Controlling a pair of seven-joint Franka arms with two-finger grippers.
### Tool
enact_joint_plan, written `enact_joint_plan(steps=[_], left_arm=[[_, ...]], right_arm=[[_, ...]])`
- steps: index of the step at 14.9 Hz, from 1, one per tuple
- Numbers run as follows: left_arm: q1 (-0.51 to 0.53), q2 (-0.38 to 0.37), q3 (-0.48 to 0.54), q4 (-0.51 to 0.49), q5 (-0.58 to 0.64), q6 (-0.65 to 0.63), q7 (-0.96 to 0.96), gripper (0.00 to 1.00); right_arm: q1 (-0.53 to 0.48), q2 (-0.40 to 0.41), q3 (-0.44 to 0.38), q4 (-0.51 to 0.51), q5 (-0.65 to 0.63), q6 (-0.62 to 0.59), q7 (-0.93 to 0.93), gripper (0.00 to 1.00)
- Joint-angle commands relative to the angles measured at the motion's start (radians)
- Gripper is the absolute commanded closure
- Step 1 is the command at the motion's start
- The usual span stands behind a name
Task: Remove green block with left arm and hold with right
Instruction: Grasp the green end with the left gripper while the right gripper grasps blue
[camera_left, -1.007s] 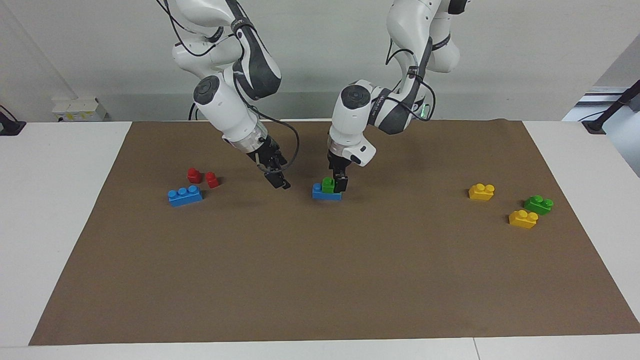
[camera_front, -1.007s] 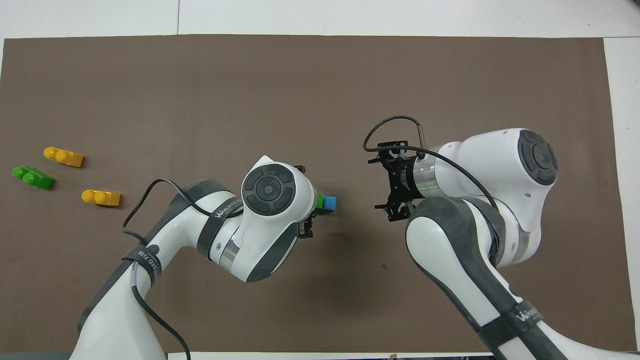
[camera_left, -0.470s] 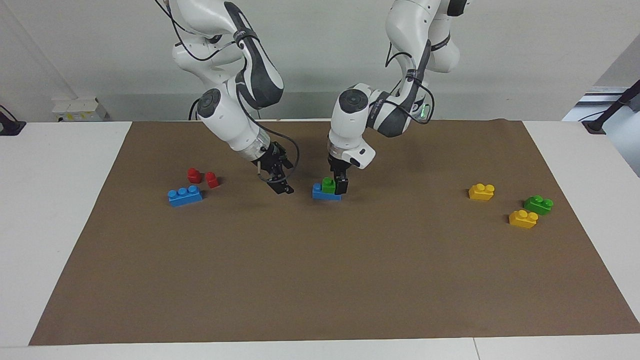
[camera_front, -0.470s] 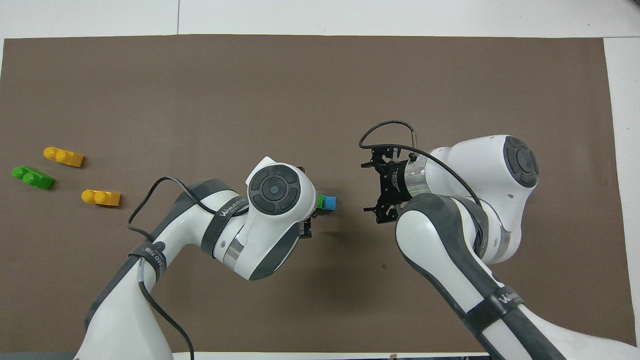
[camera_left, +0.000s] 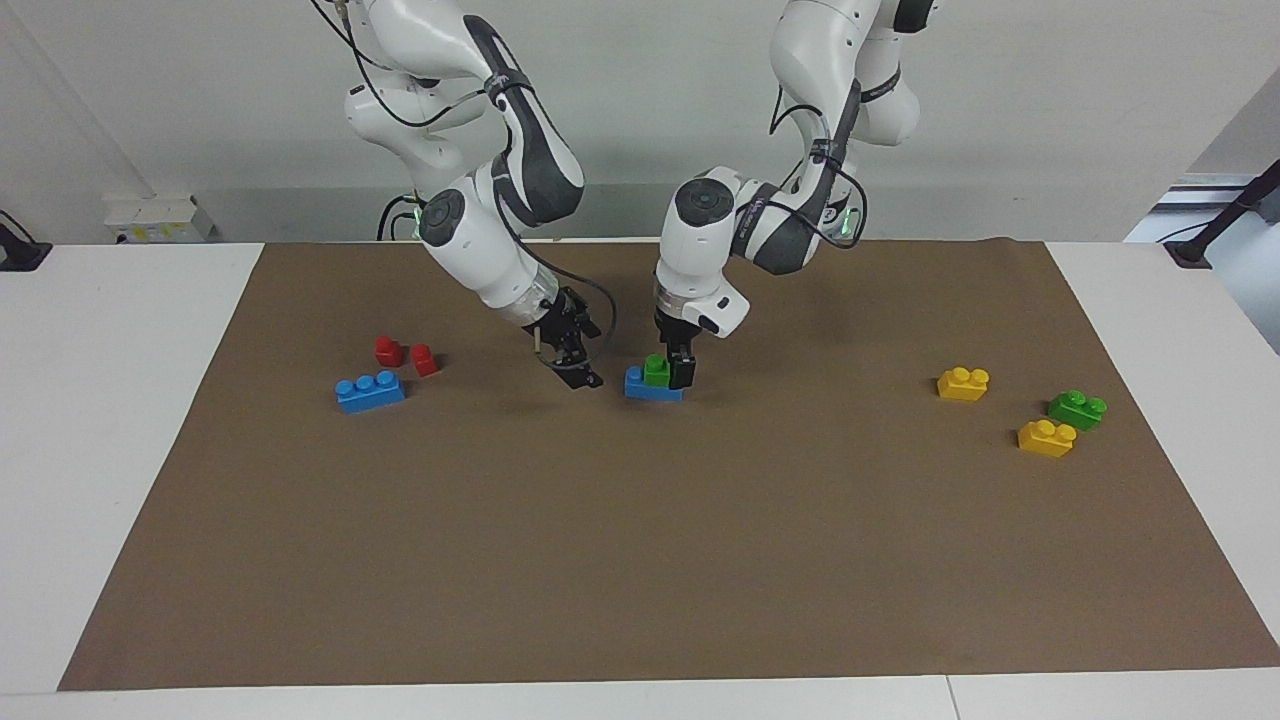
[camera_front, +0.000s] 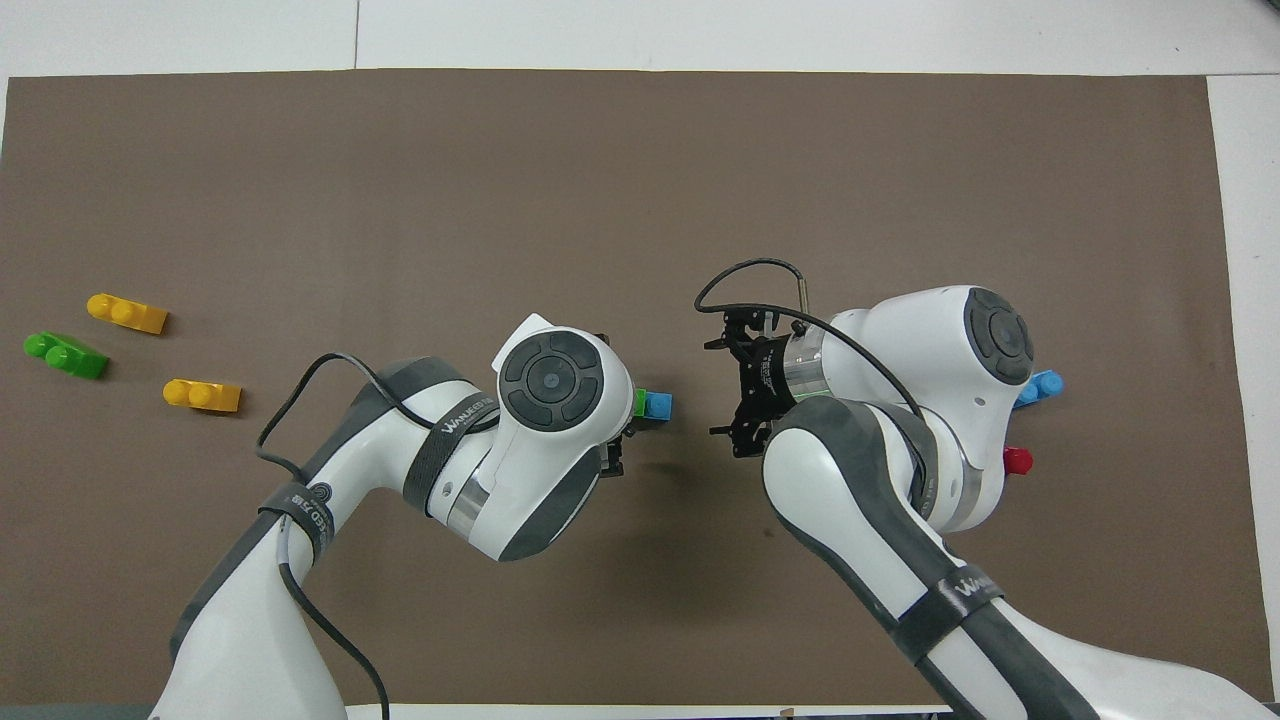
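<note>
I should grab the blue brick by its exposed end next with my right gripper, to hold it steady while the green block comes off.
The green block (camera_left: 656, 369) is stacked on a blue brick (camera_left: 650, 387) mid-mat; from overhead only a green sliver (camera_front: 638, 402) and the blue end (camera_front: 657, 405) show past the left arm's wrist. My left gripper (camera_left: 679, 376) points straight down at the stack. One dark finger (camera_left: 683, 368) stands right beside the green block on its side toward the left arm's end, and the other finger is hidden. My right gripper (camera_left: 581, 376) (camera_front: 724, 390) hangs low over the mat, open and empty, a short gap from the blue brick's end toward the right arm.
Toward the left arm's end lie two yellow bricks (camera_left: 963, 383) (camera_left: 1046, 438) and another green brick (camera_left: 1077, 408). Toward the right arm's end sit a second blue brick (camera_left: 370, 391) and two small red pieces (camera_left: 389, 350) (camera_left: 425, 359). A brown mat (camera_left: 640, 560) covers the table.
My right gripper has swung closer to the blue-and-green stack and dropped a little lower. The left gripper and the stack have stayed in place.
</note>
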Motion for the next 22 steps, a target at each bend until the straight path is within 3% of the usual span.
enact_joint_plan(steps=[1, 12, 22], left_arm=[[-0.021, 0.002, 0.017, 0.006, 0.025, -0.01, -0.027, 0.0], [-0.021, 0.002, 0.018, 0.004, 0.025, -0.003, -0.035, 0.0], [-0.019, 0.017, 0.018, -0.002, 0.067, 0.045, -0.108, 0.0]], right_arm=[[0.025, 0.024, 0.0, -0.009, 0.026, 0.043, 0.002, 0.0], [0.099, 0.118, 0.0, -0.005, 0.106, 0.184, 0.0, 0.0], [0.14, 0.153, 0.0, -0.004, 0.138, 0.262, 0.0, 0.0]])
